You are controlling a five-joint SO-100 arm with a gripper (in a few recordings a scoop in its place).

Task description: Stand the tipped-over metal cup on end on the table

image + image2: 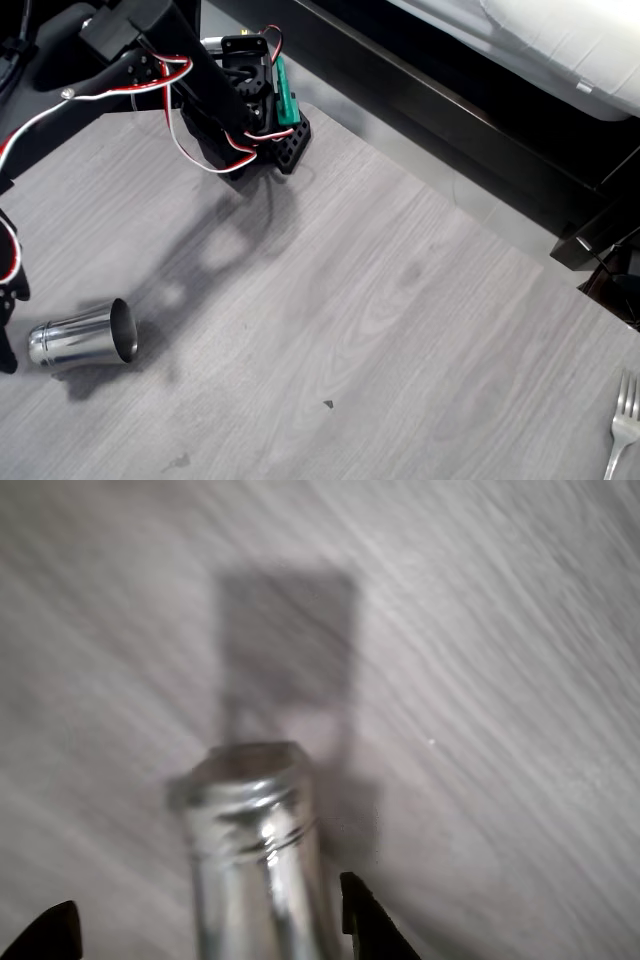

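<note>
My gripper grabs the metal cup (88,336) by its narrow base end (45,345) next, to stand the cup up on end.
The metal cup (82,338) lies on its side on the light-grey wood-grain table (380,300) at the lower left of the overhead view, rim to the right and narrow base to the left. My gripper (8,325) shows as black parts at the left edge, right by the cup's base. In the wrist view the blurred shiny cup (255,850) runs up from the bottom edge between my black fingertips (365,920). The right tip sits close to its side and the left tip stands well apart. My gripper (205,935) is open around the cup.
The arm's black base (250,110) with red and white wires stands at the table's back left. A silver fork (622,420) lies at the lower right edge. A black frame (450,110) runs along the far side.
</note>
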